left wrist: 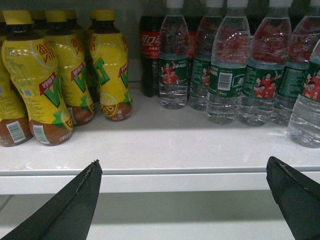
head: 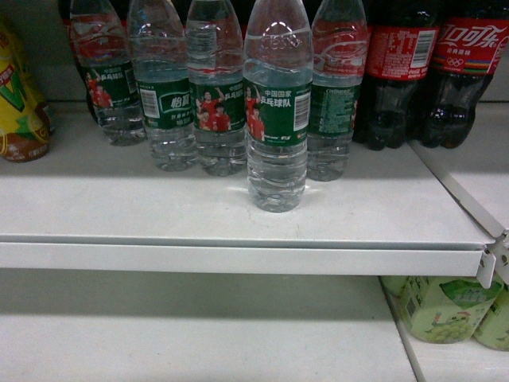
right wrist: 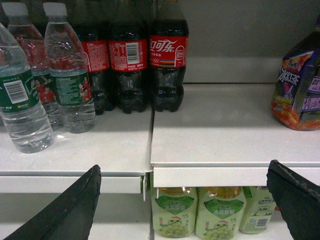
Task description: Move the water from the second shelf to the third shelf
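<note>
The water needs to go from the second shelf (head: 374, 215) to the third shelf. My right gripper will grab the front bottle by its body (head: 277, 119) next.
Several bottles of water (head: 276, 119) with green labels stand on the upper white shelf (head: 119, 211) in the head view; one stands forward of the row, near the front edge. That front bottle shows at the right edge of the left wrist view (left wrist: 307, 100) and at the left of the right wrist view (right wrist: 20, 100). A lower shelf (head: 199, 334) lies below. My left gripper (left wrist: 183, 164) is open, level with the shelf's front lip, holding nothing. My right gripper (right wrist: 183, 167) is open too, further right, in front of the shelf joint. Neither gripper shows in the head view.
Yellow lemon-tea bottles (left wrist: 35, 75) stand left of the water. Dark cola bottles (head: 469, 72) with red labels stand to its right. A purple-labelled bottle (right wrist: 300, 85) is on the adjoining shelf. Pale green grape-drink bottles (right wrist: 215, 212) fill the lower right shelf.
</note>
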Controlling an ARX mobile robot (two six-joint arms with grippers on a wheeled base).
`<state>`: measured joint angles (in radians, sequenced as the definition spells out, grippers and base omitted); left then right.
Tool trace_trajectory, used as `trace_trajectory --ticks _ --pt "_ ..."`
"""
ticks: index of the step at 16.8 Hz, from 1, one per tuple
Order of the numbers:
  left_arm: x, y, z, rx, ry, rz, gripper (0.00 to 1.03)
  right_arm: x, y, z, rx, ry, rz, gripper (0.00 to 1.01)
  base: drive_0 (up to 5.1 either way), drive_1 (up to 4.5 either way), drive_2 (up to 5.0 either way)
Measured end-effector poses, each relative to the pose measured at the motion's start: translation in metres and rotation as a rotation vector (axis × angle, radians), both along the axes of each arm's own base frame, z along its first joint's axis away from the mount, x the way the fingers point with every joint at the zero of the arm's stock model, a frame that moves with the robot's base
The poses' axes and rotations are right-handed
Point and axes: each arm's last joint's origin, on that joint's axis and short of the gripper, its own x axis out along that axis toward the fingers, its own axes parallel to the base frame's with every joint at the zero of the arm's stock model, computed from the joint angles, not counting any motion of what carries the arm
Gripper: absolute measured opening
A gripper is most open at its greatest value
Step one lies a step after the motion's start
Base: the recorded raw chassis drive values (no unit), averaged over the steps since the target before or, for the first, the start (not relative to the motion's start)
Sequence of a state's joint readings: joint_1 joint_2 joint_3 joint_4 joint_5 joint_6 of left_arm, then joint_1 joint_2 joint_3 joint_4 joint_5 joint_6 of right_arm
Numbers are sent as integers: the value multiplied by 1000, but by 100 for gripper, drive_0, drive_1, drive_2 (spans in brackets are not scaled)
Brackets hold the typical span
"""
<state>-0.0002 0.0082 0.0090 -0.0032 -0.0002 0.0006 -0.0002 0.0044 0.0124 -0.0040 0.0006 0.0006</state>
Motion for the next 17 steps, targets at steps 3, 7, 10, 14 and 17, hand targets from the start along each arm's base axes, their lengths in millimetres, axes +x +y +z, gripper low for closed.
trace_trajectory --ticks 3,7,10,14,17 --pt "0 0 0 0 0 0 98 0 0 0 0 0 0 98 0 0 0" --pt "0 0 0 0 0 0 98 0 0 0 0 0 0 98 0 0 0" --pt "0 0 0 0 0 0 98 0 0 0 0 0 0 98 0 0 0" --pt "0 0 0 0 0 0 98 0 0 0 0 0 0 98 0 0 0" --pt "0 0 0 0 0 0 98 0 0 0 0 0 0 98 0 0 0"
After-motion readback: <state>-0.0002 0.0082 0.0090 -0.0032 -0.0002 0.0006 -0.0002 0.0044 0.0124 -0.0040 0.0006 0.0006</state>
